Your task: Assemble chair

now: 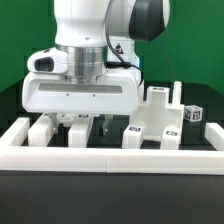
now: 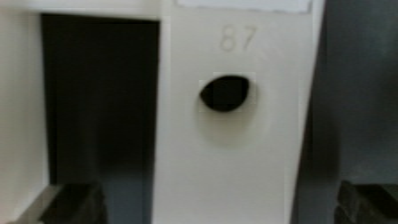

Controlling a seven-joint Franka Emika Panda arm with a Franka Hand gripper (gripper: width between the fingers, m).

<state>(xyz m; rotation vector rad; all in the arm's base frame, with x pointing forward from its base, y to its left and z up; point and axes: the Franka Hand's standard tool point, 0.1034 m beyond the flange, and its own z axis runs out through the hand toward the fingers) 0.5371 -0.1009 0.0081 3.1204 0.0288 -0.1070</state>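
My gripper should close on the white bar now. My fingers reach down beside the white bar with the round dark hole in the wrist view.
In the wrist view a white chair piece, a long flat bar with a round dark hole, runs straight between my fingers. My gripper is open: one dark fingertip stands on each side of the bar, with a dark gap between pad and bar. In the exterior view the gripper hangs low over the table, just behind the front rail, and my hand hides only the far part of the bar. More white chair pieces with small black-and-white tags stand to the exterior view's right of the gripper.
A long low white border rail runs across the front, and its side arm closes the exterior view's left. A white block lies left of the gripper. A tagged piece sits at the far right. The tabletop is black.
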